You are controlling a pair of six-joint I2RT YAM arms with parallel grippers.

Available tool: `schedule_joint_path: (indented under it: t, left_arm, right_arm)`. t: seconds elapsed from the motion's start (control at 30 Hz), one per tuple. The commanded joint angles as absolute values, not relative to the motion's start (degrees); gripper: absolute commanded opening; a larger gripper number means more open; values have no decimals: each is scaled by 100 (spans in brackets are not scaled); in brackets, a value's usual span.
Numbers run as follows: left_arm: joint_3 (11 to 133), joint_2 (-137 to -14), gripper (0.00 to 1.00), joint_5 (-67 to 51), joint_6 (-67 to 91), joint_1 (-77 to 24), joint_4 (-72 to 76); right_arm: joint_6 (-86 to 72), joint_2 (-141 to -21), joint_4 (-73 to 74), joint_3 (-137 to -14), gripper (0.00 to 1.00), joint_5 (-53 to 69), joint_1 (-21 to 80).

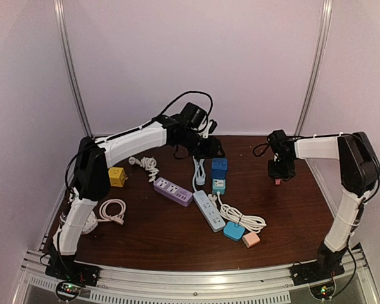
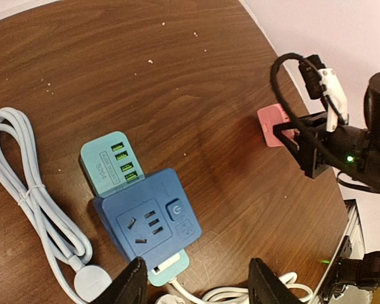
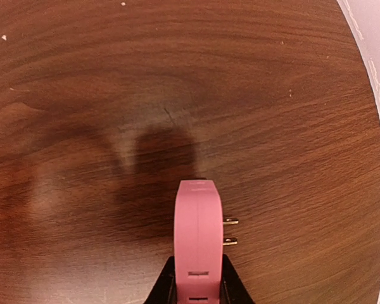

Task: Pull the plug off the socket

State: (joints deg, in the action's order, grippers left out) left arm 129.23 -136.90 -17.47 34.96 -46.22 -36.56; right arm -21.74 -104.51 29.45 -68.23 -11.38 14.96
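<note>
The robot's right gripper should open now, because the table below the pink plug is flat and empty.
My right gripper is shut on a pink plug and holds it above the bare table, its two metal prongs free and pointing right. The plug also shows in the top view and in the left wrist view. A dark blue socket cube lies on a teal power strip, its face empty. My left gripper is open and empty just above the cube's near edge. In the top view the left gripper hovers behind the cube.
A purple strip, a white strip with coiled cord, a yellow cube, a blue adapter and a peach adapter lie on the table. White cord coils lie at the left.
</note>
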Motion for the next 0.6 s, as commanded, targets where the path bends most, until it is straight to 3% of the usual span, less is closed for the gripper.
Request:
schedule_joint_path:
  t: [0.0, 0.4, 0.57]
  left_arm:
    - [12975, -13225, 56, -1707, 3428, -4647, -3568]
    - [12891, -13140, 59, -1589, 3444, -4691, -3577]
    - [12787, -13146, 60, -1424, 3469, -4710, -3568]
  right_arm:
    - [-2011, -10605, 3128, -6974, 3, -1602, 1475]
    - [-2022, -10612, 3068, -6996, 34, -1218, 1605]
    - [-2038, -10531, 2992, -6987, 37, -941, 1651]
